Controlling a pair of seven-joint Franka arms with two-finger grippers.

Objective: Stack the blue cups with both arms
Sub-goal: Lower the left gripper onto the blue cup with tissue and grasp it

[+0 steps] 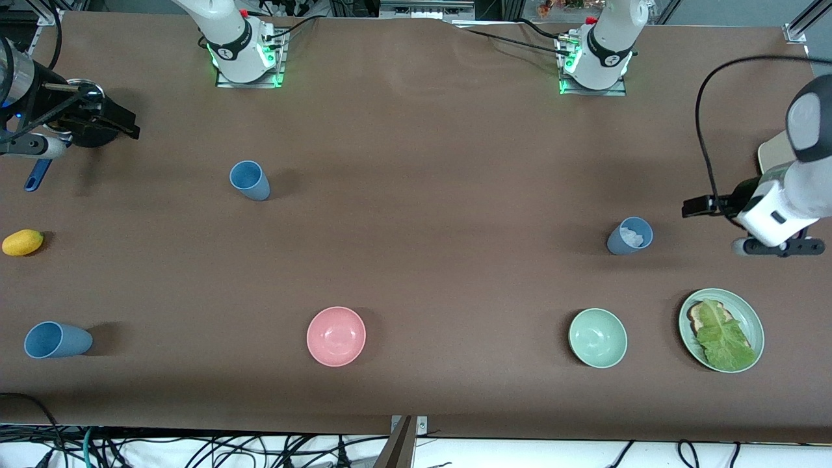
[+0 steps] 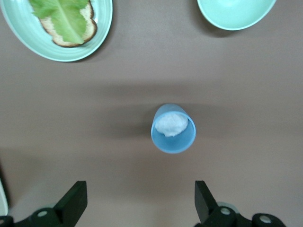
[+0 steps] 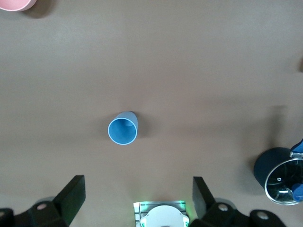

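Note:
My left gripper grips the rim of the cup with something white inside next, to start stacking the blue cups.
Three blue cups stand apart on the brown table. One cup (image 1: 249,180) is toward the right arm's end and shows empty in the right wrist view (image 3: 123,128). A second cup (image 1: 630,235), with something white inside, is toward the left arm's end and also shows in the left wrist view (image 2: 173,128). A third cup (image 1: 57,340) is near the front edge at the right arm's end. My left gripper (image 1: 699,207) (image 2: 140,203) is open and empty, up beside the second cup. My right gripper (image 1: 120,123) (image 3: 137,198) is open and empty, over the table's end.
A pink bowl (image 1: 336,336), a pale green bowl (image 1: 598,337) and a green plate (image 1: 747,312) with toast and lettuce lie along the front. A yellow fruit (image 1: 23,242) and a dark round pot with a blue handle (image 1: 37,174) lie at the right arm's end.

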